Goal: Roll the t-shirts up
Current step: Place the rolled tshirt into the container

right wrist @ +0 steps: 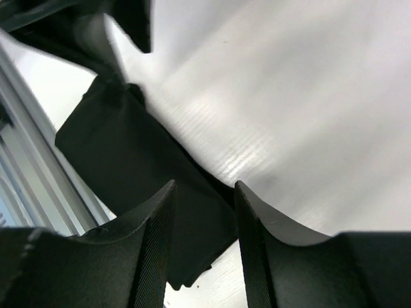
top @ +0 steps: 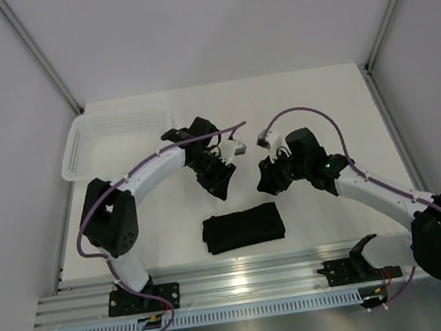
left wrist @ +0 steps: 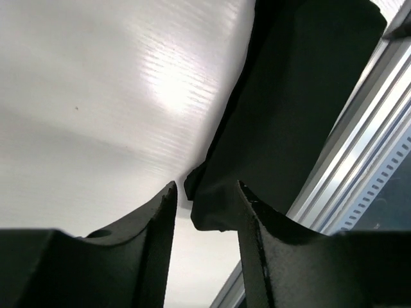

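Note:
My left gripper grabs the folded black t-shirt across its middle (top: 243,228) (left wrist: 281,108) next, to keep the bundle together for setting in the basket.
The black t-shirt (top: 243,227) lies as a compact folded bundle on the white table, near the front edge. My left gripper (top: 217,184) hovers just behind its left end, jaws apart, nothing between them. My right gripper (top: 271,178) hovers behind its right end, also open and holding nothing. In the left wrist view the t-shirt (left wrist: 302,96) lies beyond the left gripper (left wrist: 205,192), its corner showing in the gap. In the right wrist view the t-shirt (right wrist: 128,154) lies under the right gripper (right wrist: 204,189), apart from its fingers.
A white mesh basket (top: 111,137) stands at the back left of the table. An aluminium rail (top: 247,279) runs along the near edge just in front of the t-shirt. The left arm's gripper (right wrist: 128,19) shows at the top of the right wrist view.

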